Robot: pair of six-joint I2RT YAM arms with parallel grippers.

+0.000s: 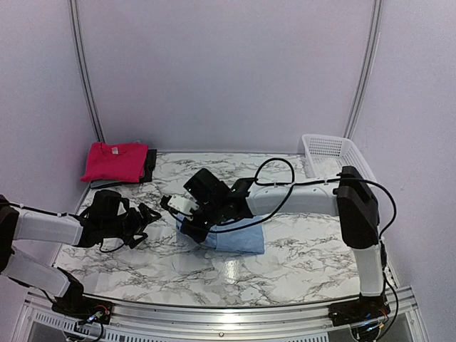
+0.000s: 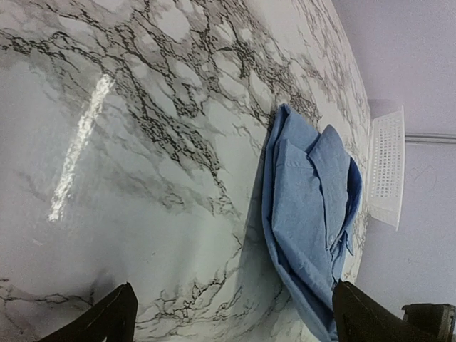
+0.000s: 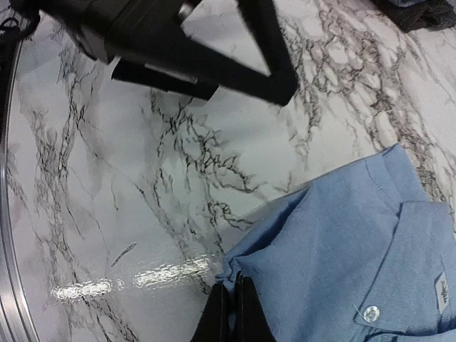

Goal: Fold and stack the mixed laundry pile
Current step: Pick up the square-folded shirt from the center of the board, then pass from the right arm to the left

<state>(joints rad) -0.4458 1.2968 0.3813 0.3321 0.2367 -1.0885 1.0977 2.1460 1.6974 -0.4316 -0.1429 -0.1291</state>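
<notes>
The left gripper will next grab the folded shirt (image 1: pixel 239 235) across its side edge (image 1: pixel 179 225), layers together, to lay it on the stack still folded.
A folded light blue collared shirt (image 1: pixel 239 235) lies mid-table; the left wrist view shows it (image 2: pixel 306 192) just past my fingers, and the right wrist view shows its collar and a button (image 3: pixel 342 263). My right gripper (image 1: pixel 191 229) is at its left edge, shut (image 3: pixel 231 288) on a bunched corner of the blue cloth. To the left of the shirt, my left gripper (image 1: pixel 152 213) stands wide open (image 2: pixel 235 317) over bare marble and holds nothing. At the back left a folded pink-red T-shirt (image 1: pixel 112 161) rests on a dark garment (image 1: pixel 150 164).
A white slatted basket (image 1: pixel 331 153) stands at the back right corner and shows in the left wrist view (image 2: pixel 385 167). The left arm (image 3: pixel 178 43) sits close to my right gripper. The marble table's metal front edge (image 1: pixel 228 317) runs along the near side.
</notes>
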